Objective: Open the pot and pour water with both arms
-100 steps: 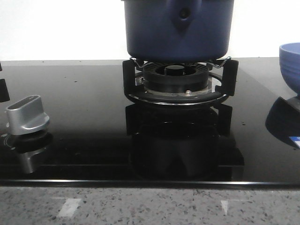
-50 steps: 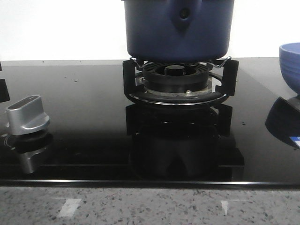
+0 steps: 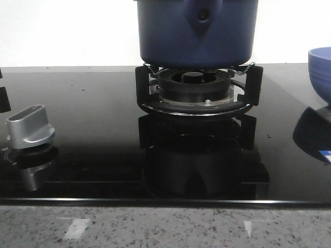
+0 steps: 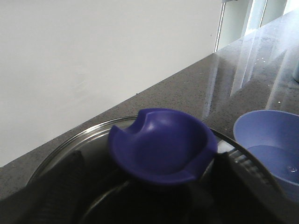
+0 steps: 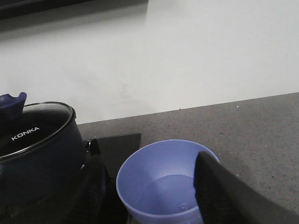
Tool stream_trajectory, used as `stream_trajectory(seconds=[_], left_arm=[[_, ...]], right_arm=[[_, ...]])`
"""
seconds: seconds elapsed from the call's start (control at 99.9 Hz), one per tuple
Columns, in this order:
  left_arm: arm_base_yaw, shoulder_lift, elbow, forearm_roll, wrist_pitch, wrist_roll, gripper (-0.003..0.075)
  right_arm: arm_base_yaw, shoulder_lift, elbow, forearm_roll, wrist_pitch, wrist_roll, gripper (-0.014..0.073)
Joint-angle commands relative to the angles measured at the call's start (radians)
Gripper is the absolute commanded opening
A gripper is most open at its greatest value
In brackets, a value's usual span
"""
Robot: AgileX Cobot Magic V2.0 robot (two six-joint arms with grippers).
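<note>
The dark blue knob (image 4: 161,144) above the glass lid is still beyond my left gripper's fingers. My left gripper should move toward the knob first and then close on it.
The dark navy pot (image 3: 196,31) stands on the gas burner (image 3: 195,90); its top is cut off in the front view. In the left wrist view my left gripper (image 4: 149,196) is open, its fingers (image 4: 56,186) on either side of the dark blue lid knob (image 4: 161,144) on the glass lid (image 4: 79,142). In the right wrist view my right gripper (image 5: 154,196) is open, its fingers (image 5: 215,186) straddling a light blue bowl (image 5: 163,186) that holds water. The pot (image 5: 37,158) with its lid on is beside the bowl. Neither gripper shows in the front view.
A silver stove knob (image 3: 30,126) sits at the left of the black glass hob (image 3: 93,103). The light blue bowl (image 3: 321,72) is at the right edge of the front view. A speckled stone counter (image 3: 165,227) runs along the front, and a white wall stands behind.
</note>
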Motion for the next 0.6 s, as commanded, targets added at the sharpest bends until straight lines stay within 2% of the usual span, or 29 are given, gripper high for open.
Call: stream_trajectory(seconds=[0.0, 0.14, 0.22, 0.35, 0.591], left_arm=[[-0.001, -0.022, -0.045, -0.067, 0.024, -0.009, 0.0503], [-0.001, 0.010, -0.067, -0.067, 0.036, -0.012, 0.0550], [-0.001, 0.012, -0.075, -0.067, 0.053, -0.012, 0.0550], [-0.001, 0.012, -0.089, -0.067, 0.157, -0.012, 0.0550], [-0.001, 0.036, -0.107, -0.067, 0.153, -0.012, 0.0550]], right_arm=[[-0.005, 0.022, -0.029, -0.013, -0.082, -0.007, 0.0384], [-0.005, 0.022, -0.029, -0.013, -0.082, -0.007, 0.0384], [-0.005, 0.022, -0.029, -0.013, -0.082, -0.007, 0.0384], [-0.005, 0.022, -0.029, -0.013, -0.082, -0.007, 0.0384], [-0.005, 0.022, -0.029, -0.013, -0.082, -0.007, 0.0384]])
